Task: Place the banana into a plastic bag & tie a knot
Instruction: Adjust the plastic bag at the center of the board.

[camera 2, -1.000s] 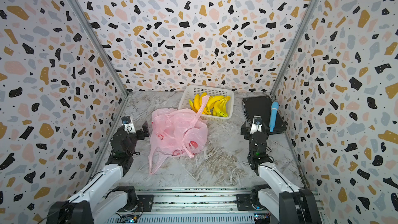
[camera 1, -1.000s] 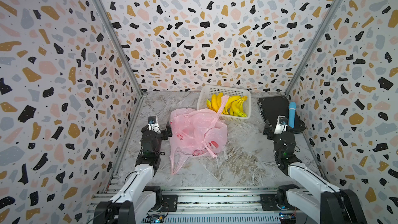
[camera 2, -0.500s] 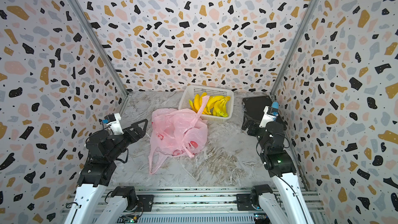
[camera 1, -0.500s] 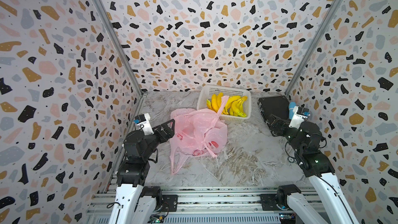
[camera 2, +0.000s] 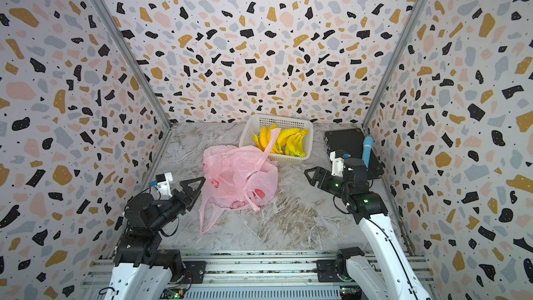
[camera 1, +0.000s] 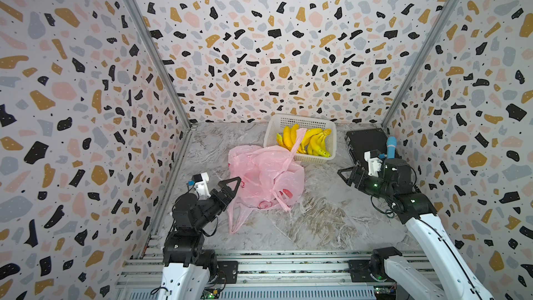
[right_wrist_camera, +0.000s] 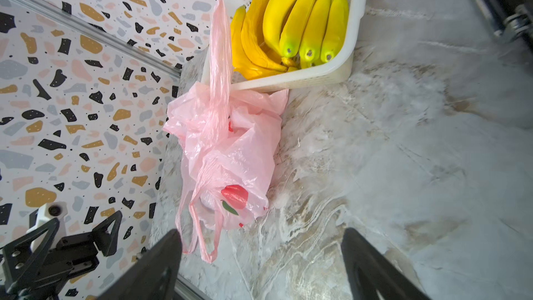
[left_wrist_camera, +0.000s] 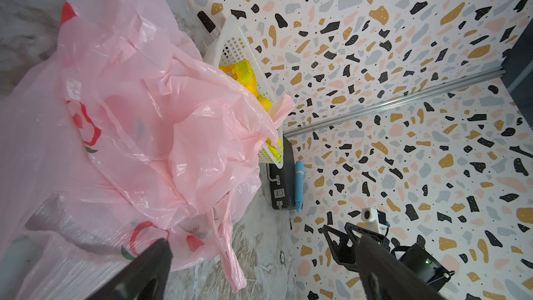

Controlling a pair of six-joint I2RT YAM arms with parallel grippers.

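Note:
My left gripper grabs the plastic bag's handle draped over the basket's rim next, to lift the bag open for the banana.
A crumpled pink plastic bag lies mid-table, one handle draped over the basket rim onto the fruit. A yellow banana bunch sits in the white basket behind the bag. My left gripper hovers at the bag's left edge, open and empty. My right gripper hangs over bare table right of the bag, open and empty, pointing toward it. Whether anything is inside the bag cannot be told.
A black case with a blue cylinder on it lies at the back right, just behind my right gripper. Patterned walls close in the left, back and right. Bare marble table stretches in front of the bag.
Both arms have risen from a low folded pose and their grippers now point inward at the bag. The bag and the basket have not moved.

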